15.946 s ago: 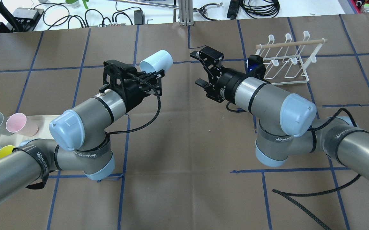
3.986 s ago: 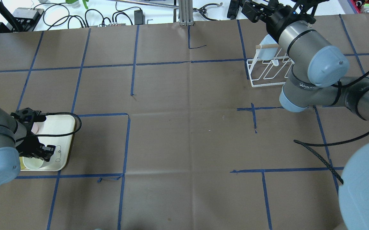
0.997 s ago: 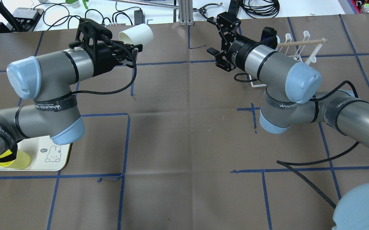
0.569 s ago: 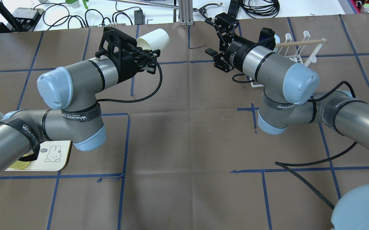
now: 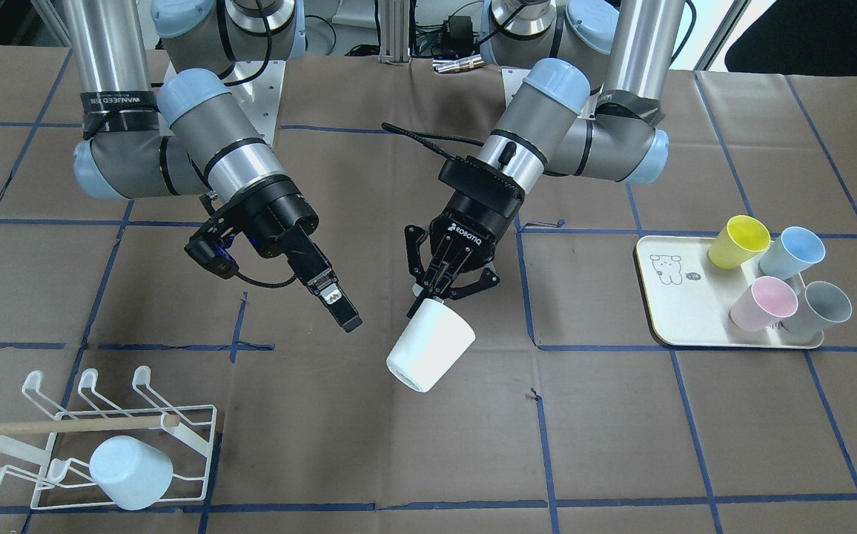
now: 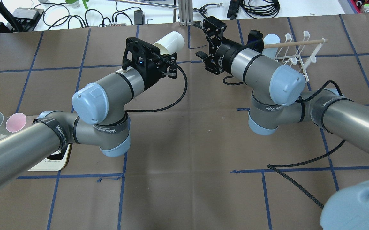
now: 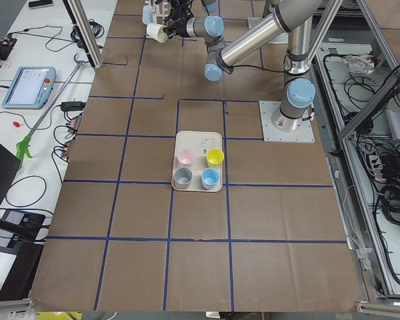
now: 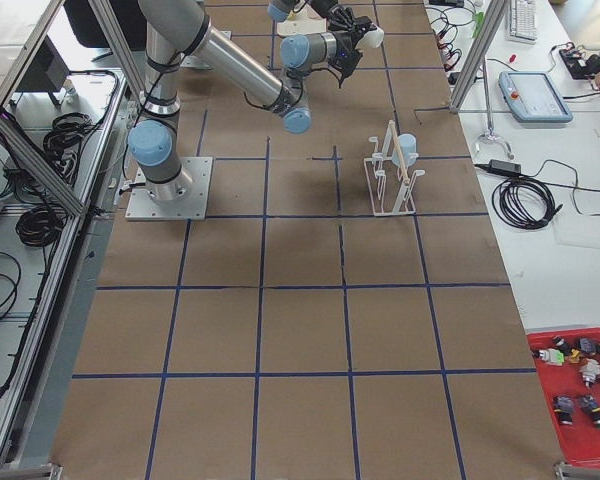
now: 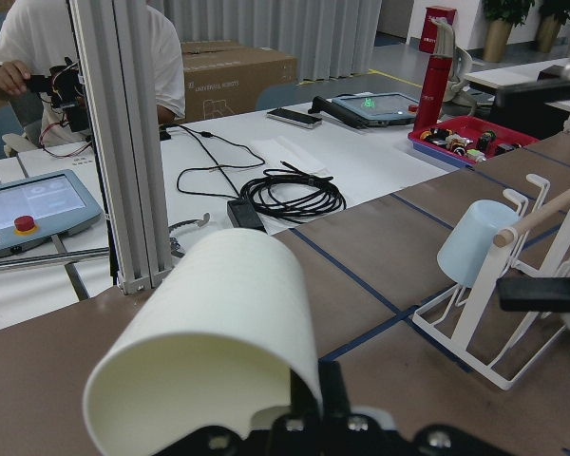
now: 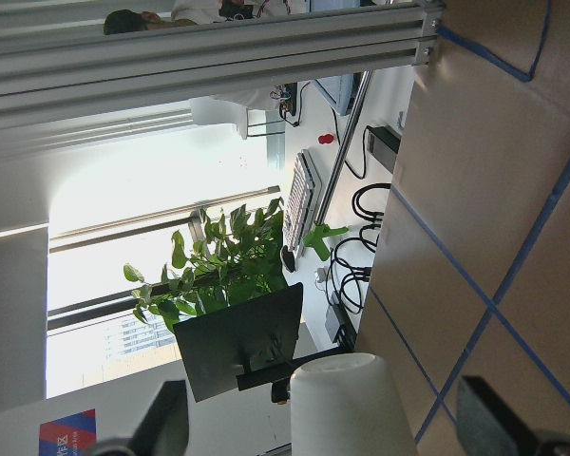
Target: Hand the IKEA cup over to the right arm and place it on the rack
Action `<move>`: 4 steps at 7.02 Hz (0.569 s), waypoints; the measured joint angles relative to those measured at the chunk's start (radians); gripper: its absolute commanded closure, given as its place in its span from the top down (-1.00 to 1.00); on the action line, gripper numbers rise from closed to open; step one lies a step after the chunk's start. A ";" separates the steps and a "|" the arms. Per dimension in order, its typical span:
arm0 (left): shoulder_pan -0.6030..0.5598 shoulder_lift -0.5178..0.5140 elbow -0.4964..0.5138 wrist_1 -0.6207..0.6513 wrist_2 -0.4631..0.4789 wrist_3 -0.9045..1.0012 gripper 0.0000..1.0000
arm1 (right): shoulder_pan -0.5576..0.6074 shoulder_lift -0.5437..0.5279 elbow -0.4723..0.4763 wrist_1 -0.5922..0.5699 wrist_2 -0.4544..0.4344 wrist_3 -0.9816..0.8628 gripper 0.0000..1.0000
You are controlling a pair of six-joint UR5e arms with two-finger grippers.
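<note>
I should grip the white cup by its closed base end (image 5: pixel 414 362) with my right gripper next. That takes the cup over from my left gripper for the rack (image 5: pixel 102 437).
A white cup (image 5: pixel 430 345) is held by its rim in my shut left gripper (image 5: pixel 439 293), tilted above mid-table; it also shows in the overhead view (image 6: pixel 170 41) and large in the left wrist view (image 9: pixel 218 332). My right gripper (image 6: pixel 200 41) is open and empty, facing the cup's base across a short gap. In the right wrist view the cup (image 10: pixel 347 404) sits framed between its spread fingers (image 10: pixel 166 423). The white wire rack (image 5: pixel 102 437) with a wooden dowel holds a pale blue cup (image 5: pixel 132 471).
A cream tray (image 5: pixel 688 304) on the left arm's side holds yellow, blue, pink and grey cups. The rack (image 6: pixel 294 54) stands just behind the right arm's wrist. A black cable (image 6: pixel 299 182) hangs from the right arm above the brown mat.
My left arm has swung right, carrying the white cup toward the right gripper. The right gripper has shifted slightly left and stays open. The gap between cup and right gripper has shrunk.
</note>
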 measured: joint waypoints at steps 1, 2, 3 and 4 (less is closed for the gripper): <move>-0.016 0.002 -0.001 0.001 0.021 -0.002 -1.00 | 0.012 0.032 -0.035 0.003 0.000 -0.002 0.99; -0.021 0.005 -0.002 0.002 0.028 -0.003 -1.00 | 0.019 0.055 -0.063 0.007 0.002 -0.003 0.99; -0.023 0.006 -0.002 0.002 0.030 -0.003 -1.00 | 0.022 0.066 -0.079 0.010 0.006 -0.005 0.99; -0.023 0.007 -0.002 0.002 0.030 -0.003 -1.00 | 0.023 0.072 -0.084 0.016 0.008 -0.005 0.99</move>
